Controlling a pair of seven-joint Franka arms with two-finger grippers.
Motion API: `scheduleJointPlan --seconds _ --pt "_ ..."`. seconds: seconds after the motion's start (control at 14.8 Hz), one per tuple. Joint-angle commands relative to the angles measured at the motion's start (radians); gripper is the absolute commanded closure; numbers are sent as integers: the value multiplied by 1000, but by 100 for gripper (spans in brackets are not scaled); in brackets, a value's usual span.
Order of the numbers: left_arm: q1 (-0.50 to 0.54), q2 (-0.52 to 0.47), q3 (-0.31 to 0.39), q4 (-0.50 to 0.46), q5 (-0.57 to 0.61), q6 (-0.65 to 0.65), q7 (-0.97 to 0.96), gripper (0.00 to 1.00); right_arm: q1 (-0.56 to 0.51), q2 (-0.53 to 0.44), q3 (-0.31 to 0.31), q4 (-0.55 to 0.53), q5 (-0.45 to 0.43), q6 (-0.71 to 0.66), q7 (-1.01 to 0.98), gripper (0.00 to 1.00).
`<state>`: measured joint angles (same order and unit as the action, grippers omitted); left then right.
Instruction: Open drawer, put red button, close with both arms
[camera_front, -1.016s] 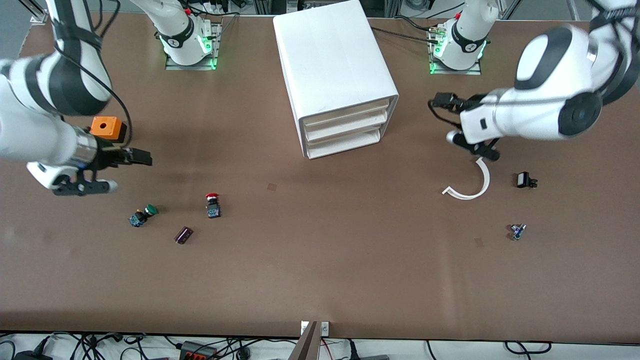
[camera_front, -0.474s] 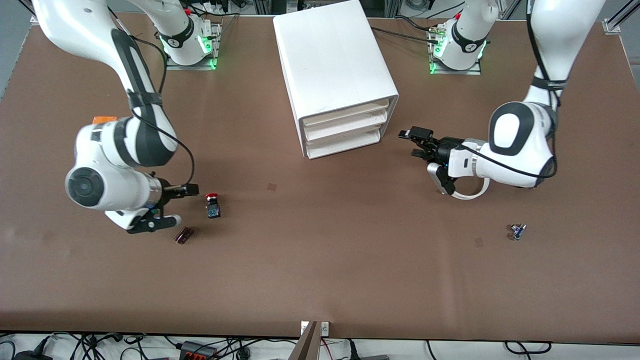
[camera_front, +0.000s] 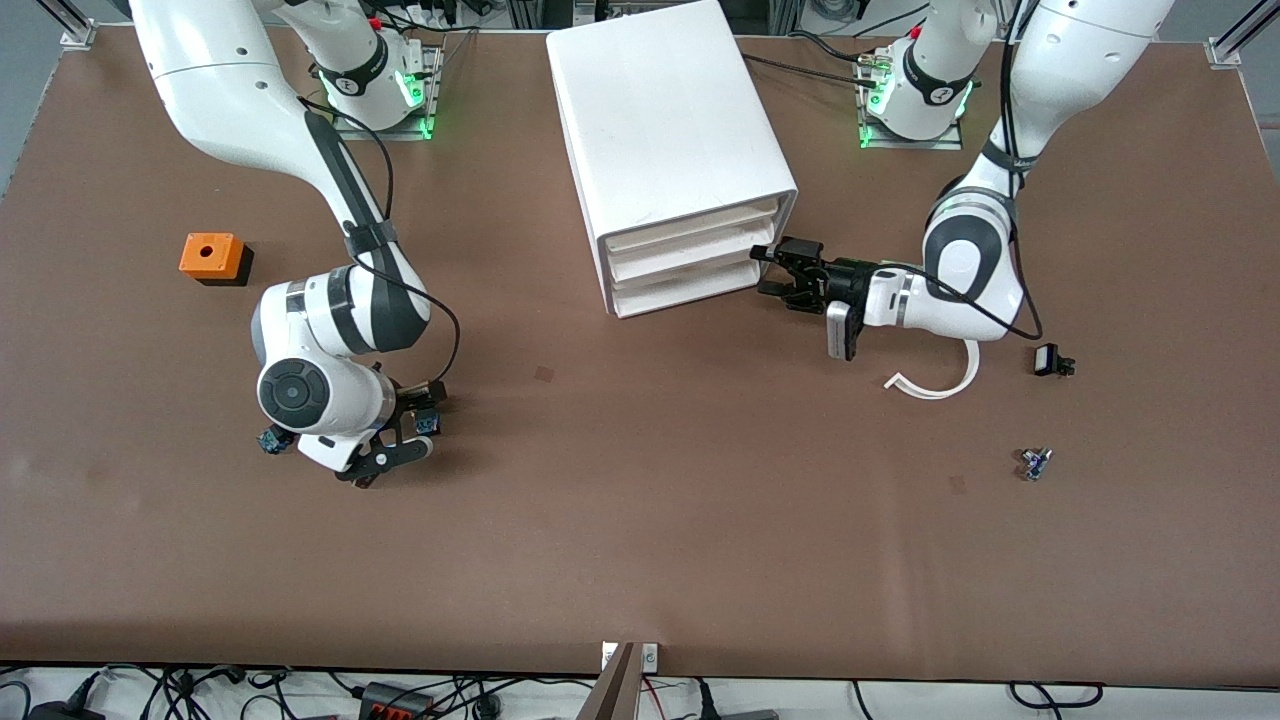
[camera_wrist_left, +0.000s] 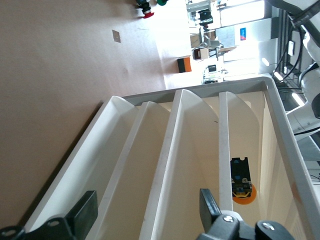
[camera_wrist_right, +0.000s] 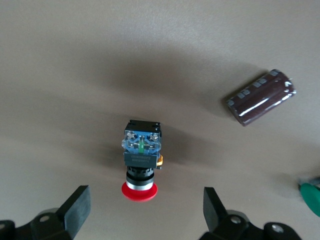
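Next, my right gripper grabs the red button by the black neck behind its red cap (camera_wrist_right: 140, 173). Then it puts the button into the drawer.
The red button (camera_wrist_right: 141, 160) lies on its side on the table, red cap toward my right gripper (camera_wrist_right: 145, 215). That gripper is open and hangs just over the button, one finger on each side, not touching it. In the front view the right gripper (camera_front: 418, 420) hides most of the button. The white cabinet (camera_front: 660, 110) has three stacked drawers, all shut. My left gripper (camera_front: 775, 270) is open at the left arm's end of the two lower drawer fronts (camera_front: 690, 272). In the left wrist view it (camera_wrist_left: 147, 217) straddles the drawer lips (camera_wrist_left: 165, 165) without gripping.
A brown cylinder (camera_wrist_right: 260, 97) and the green-capped button (camera_front: 268, 440) lie close to the red button. An orange box (camera_front: 212, 257) sits toward the right arm's end. A white curved strip (camera_front: 940, 378) and small parts (camera_front: 1048, 360) (camera_front: 1035, 462) lie near the left arm.
The right gripper swung from beside the orange box down over the red button. The left gripper moved from over the white curved strip to the cabinet's drawer fronts.
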<state>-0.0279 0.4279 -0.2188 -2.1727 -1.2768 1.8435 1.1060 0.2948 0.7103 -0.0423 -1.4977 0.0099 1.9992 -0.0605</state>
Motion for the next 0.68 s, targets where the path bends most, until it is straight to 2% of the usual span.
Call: scheduleJointPlan --seconds 0.0,0.14,0.2,0.27,0.41,0.54,0.61 --pt "-10 0 -24 -38 -52 29 61 27 6 37 -4 22 -10 24 -10 0" --pt "-23 3 -25 -50 -50 33 61 52 4 53 -4 22 13 52 -7 0" --pt "-27 5 -25 -53 -50 33 61 59 1 64 -4 22 47 58 -8 0" --pt "-32 14 -25 -53 -50 33 63 62 -2 70 -4 22 68 61 -9 0" --pt "-33 34 -24 -50 -50 33 132 84 4 78 -4 24 68 62 -9 0" --pt "-26 55 -22 -39 -49 36 146 92 1 83 -4 24 70 64 -10 0" --pt "-26 57 -19 -35 -47 39 146 93 3 90 -4 24 70 70 -12 0"
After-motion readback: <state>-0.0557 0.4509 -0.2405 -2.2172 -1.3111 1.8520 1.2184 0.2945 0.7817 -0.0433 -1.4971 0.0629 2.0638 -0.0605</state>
